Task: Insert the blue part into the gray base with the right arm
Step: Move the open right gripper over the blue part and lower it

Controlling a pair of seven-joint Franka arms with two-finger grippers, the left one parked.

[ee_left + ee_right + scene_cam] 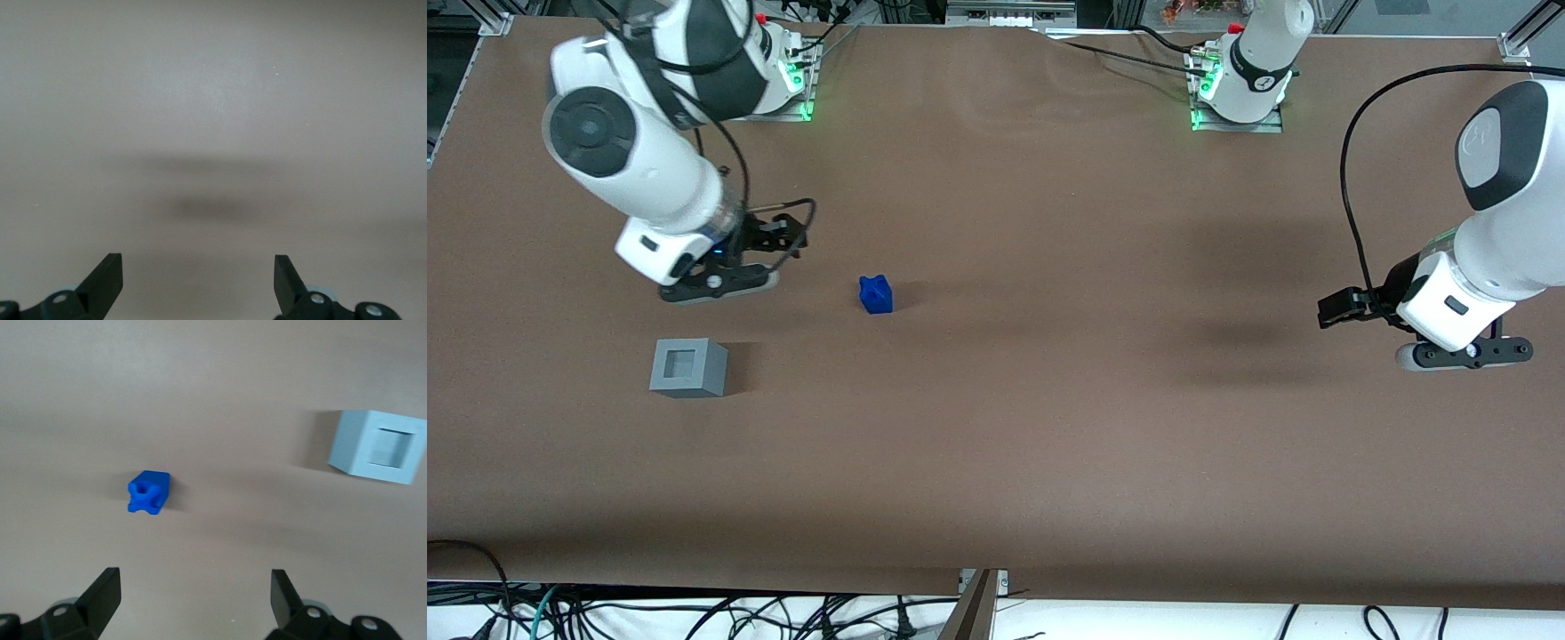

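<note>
The robot's right gripper will insert the blue part into the gray base, so next it will grab the part by its notched top.
The blue part stands alone on the brown table, its notched top showing in the right wrist view. The gray base sits nearer the front camera, recess facing up, and shows again in the right wrist view. My right gripper hovers above the table, a short way from the blue part toward the working arm's end and farther from the front camera than the base. Its jaws are open with nothing between them and touch neither object.
Two arm bases with green lights are bolted at the table edge farthest from the front camera. Loose cables lie below the near edge. The parked arm hangs at its end of the table.
</note>
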